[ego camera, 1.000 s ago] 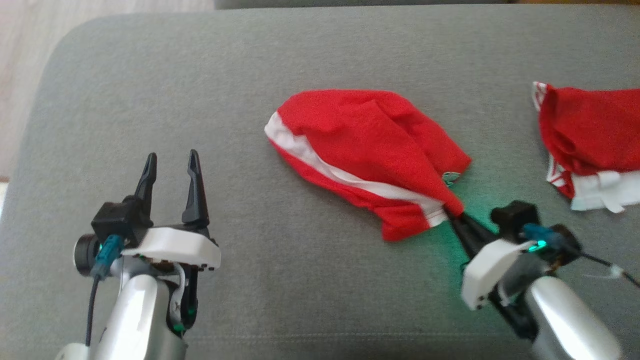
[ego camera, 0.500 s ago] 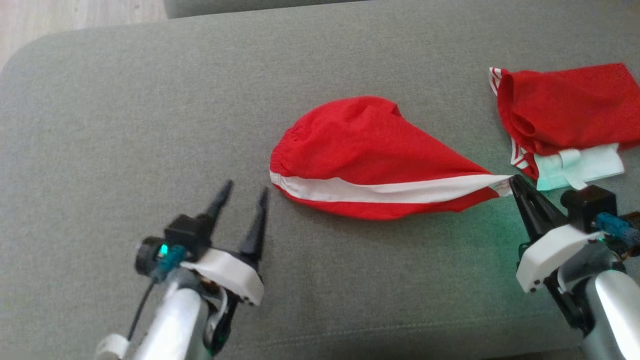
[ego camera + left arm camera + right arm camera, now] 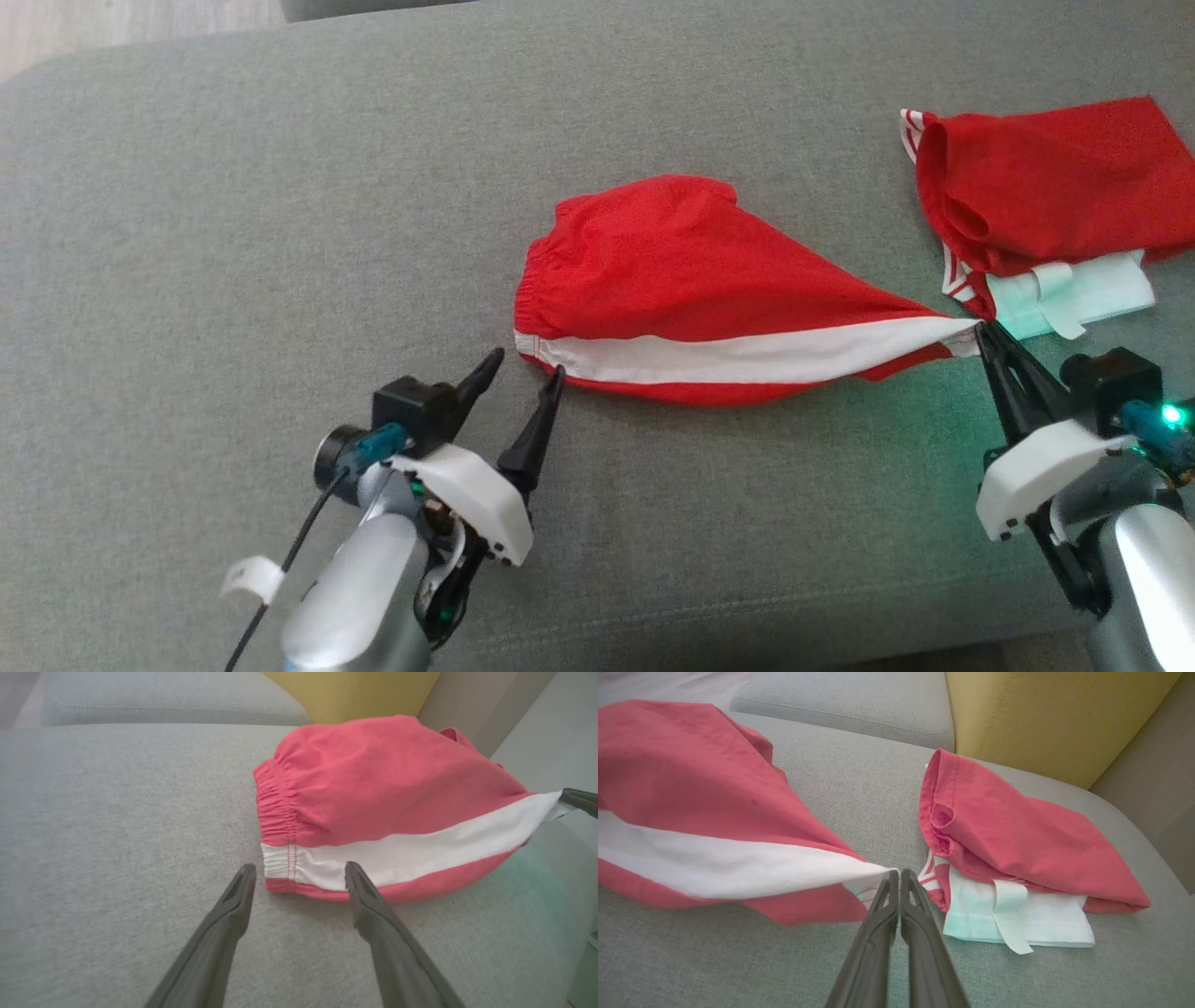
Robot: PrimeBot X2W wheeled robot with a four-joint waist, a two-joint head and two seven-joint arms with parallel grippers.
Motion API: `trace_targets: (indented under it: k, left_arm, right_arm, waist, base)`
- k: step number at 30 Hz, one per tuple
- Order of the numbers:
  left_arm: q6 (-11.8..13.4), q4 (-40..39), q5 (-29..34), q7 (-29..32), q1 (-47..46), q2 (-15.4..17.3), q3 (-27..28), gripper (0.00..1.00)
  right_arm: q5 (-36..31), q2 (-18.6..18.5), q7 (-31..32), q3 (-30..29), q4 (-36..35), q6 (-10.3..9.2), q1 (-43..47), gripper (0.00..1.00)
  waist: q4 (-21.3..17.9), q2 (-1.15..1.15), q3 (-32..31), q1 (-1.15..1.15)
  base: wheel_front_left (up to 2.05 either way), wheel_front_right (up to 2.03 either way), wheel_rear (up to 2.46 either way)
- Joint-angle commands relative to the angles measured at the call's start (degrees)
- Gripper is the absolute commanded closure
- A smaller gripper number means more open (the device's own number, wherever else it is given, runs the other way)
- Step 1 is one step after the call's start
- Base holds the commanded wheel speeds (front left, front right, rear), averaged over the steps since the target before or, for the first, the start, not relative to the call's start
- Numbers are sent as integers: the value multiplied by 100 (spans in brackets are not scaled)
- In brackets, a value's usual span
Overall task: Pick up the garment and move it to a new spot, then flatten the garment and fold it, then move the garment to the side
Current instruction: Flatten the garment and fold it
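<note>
My left gripper should next grab the shorts by the white waistband edge [image 3: 528, 343], which lies just ahead of its open fingers. The red cloth [image 3: 678, 263] stretches long over the cushion and narrows toward my right gripper.
The garment [image 3: 709, 299] is a pair of red shorts with a white side stripe, lying stretched out on the grey cushion [image 3: 233, 233]. My right gripper [image 3: 983, 334] is shut on the stripe's hem end, and in the right wrist view the closed right gripper [image 3: 896, 875] pinches the garment [image 3: 714, 812] there. My left gripper [image 3: 525, 366] stands open just at the elastic waistband corner. In the left wrist view the open left gripper [image 3: 299, 875] has the waistband end of the garment's white stripe right between and ahead of its tips.
Another folded red garment [image 3: 1036, 187] lies on a pale white cloth [image 3: 1074, 294] at the back right, close to my right gripper. A yellow cushion [image 3: 1045, 714] stands behind it. The sofa's front edge runs along the bottom of the head view.
My right gripper has pulled the garment's hem out to the right, stretching the shorts long. My left gripper has moved right and down to the waistband corner. The head camera has also shifted.
</note>
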Motion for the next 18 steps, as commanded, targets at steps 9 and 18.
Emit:
trace_targets:
  k: [9, 18]
  left_arm:
    - [-35, 239, -362, 26, -671, 220, -256, 0]
    - [4, 727, -369, -21, -936, 272, -311, 0]
  right_arm:
    - [-44, 3, -121, 143, -102, 37, -188, 100]
    - [-24, 49, -138, 180, -94, 37, -226, 100]
  waist:
    - [-93, 0, 92, 0]
    - [-139, 0, 164, 0]
  base:
    - [0, 0, 0]
    - [0, 0, 0]
